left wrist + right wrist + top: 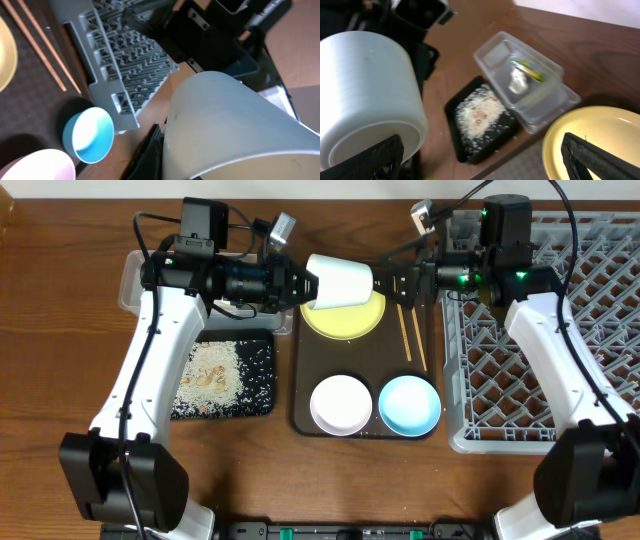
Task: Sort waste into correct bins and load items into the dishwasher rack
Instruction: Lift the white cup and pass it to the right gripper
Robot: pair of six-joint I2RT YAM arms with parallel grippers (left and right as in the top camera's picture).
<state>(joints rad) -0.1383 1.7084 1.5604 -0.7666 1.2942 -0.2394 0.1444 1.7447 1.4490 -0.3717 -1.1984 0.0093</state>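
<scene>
My right gripper takes hold of the small white cup by its free base end next, so my left gripper is free to release it for rack loading.
My left gripper is shut on the small white cup and holds it on its side above the round yellow plate. In the left wrist view the cup fills the right half. My right gripper is open, right at the cup's base; in the right wrist view the cup is by its left finger. The white bowl, light blue bowl and two chopsticks lie on the brown tray. The grey rack stands at the right.
The black tray holds rice at the left. The clear tub behind it holds the green-and-yellow wrapper and the napkin. The brown serving tray sits in the middle.
</scene>
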